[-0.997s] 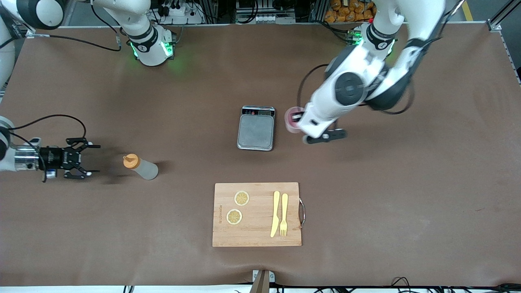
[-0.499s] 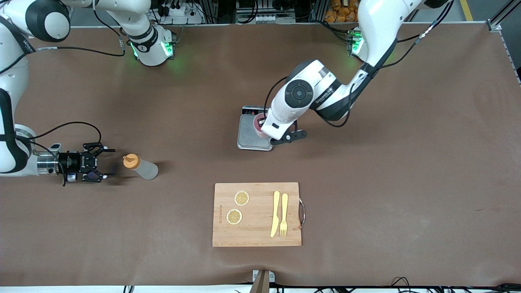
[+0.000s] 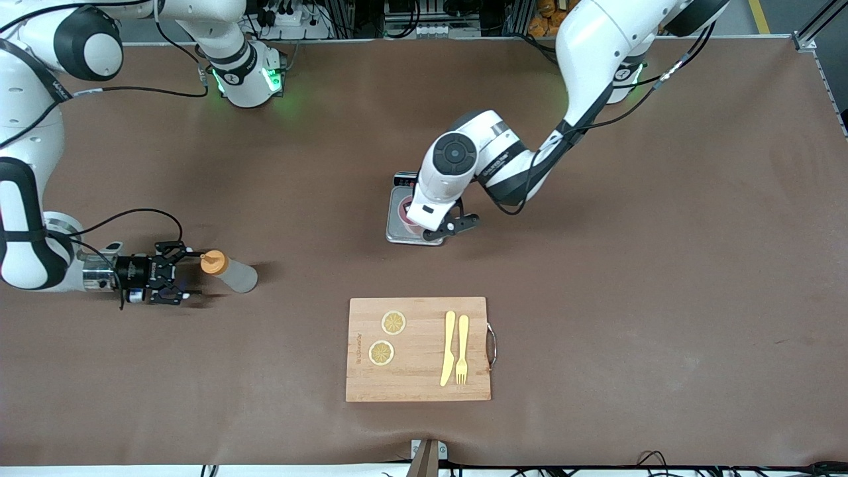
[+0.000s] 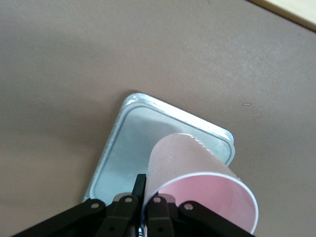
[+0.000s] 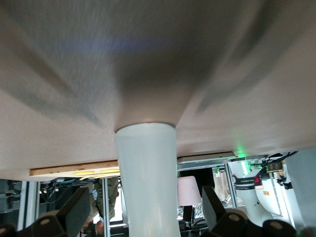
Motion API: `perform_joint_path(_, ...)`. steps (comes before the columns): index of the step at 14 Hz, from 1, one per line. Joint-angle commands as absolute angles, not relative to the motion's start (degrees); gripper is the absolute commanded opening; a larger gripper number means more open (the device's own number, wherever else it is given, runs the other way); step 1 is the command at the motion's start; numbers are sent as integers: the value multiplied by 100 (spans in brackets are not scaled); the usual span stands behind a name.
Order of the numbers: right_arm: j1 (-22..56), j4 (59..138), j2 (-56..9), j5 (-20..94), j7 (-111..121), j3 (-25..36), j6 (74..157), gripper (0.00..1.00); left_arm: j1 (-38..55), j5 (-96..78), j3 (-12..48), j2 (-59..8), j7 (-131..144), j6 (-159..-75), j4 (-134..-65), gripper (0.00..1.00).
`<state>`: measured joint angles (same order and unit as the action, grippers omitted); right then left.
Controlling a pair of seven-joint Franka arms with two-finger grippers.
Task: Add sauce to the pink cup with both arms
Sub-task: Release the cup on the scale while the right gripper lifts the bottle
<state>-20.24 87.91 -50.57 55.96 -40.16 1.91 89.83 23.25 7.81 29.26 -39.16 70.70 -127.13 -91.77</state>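
Note:
I will add sauce to the pink cup point(image 3: 401, 213), so next I will grab the sauce bottle with my right gripper around its body, below the cap point(image 3: 216, 263).
The sauce bottle point(image 3: 230, 273), greyish-white with an orange cap, stands on the table toward the right arm's end. My right gripper point(image 3: 187, 272) lies level with the table, its open fingers just short of the bottle's cap end. In the right wrist view the bottle point(image 5: 147, 173) rises between the two spread fingers point(image 5: 74, 213) without touching them. My left gripper point(image 3: 409, 224) is shut on the wall of the pink cup point(image 3: 401, 213), which it holds upright over the grey scale point(image 3: 397, 233). The left wrist view shows the fingers point(image 4: 139, 186) pinching the cup point(image 4: 197, 173) at its rim. I cannot tell whether the cup's base touches the plate point(image 4: 128, 143).
A wooden cutting board point(image 3: 417, 387) with two lemon slices point(image 3: 393, 322), a yellow knife and a fork point(image 3: 462, 350) lies nearer the front camera than the scale. Bare brown table lies between the bottle and the scale.
My left arm carried the pink cup from beside the scale to over its plate. My right gripper slid along the table toward the bottle, its fingers now just short of the cap end.

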Motion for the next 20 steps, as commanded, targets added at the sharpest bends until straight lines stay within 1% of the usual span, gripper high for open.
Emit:
perform_joint_path(1,-1750,8657,-5176,5792,-3631,220,9053,100,2522,940,2795,-4025,7225,-12709,-9000,0)
perform_joint_path(3,-1731,8666,-5212,5792,-3586,220,9053,100,2522,940,2795,-4043,7242,-12709,-9017,0)
perform_joint_path(4,-1723,8666,-5212,5783,-3586,220,9053,100,2522,897,2795,-4060,7320,-12709,-9026,18)
perform_joint_path(5,-1688,8666,-5221,5783,-3586,220,9053,100,2531,905,2795,-4087,7478,-12709,-9026,43)
perform_joint_path(6,-1653,8666,-5221,5775,-3577,220,9044,100,2575,940,2795,-4096,7566,-12718,-9026,76)
perform_joint_path(7,-1652,8666,-5221,5774,-3586,220,9027,100,2662,975,2778,-4096,7515,-12709,-9044,100)
perform_joint_path(16,-1521,8719,-5212,5766,-3577,123,8930,100,2654,1002,2716,-3894,7524,-12613,-9035,100)
perform_joint_path(17,-1521,8719,-5212,5766,-3577,106,8930,96,2646,1011,2716,-3850,7515,-12534,-9035,100)
perform_joint_path(20,-1547,8719,-5212,5757,-3595,105,8886,66,2523,1011,2716,-3535,7384,-12192,-9035,100)
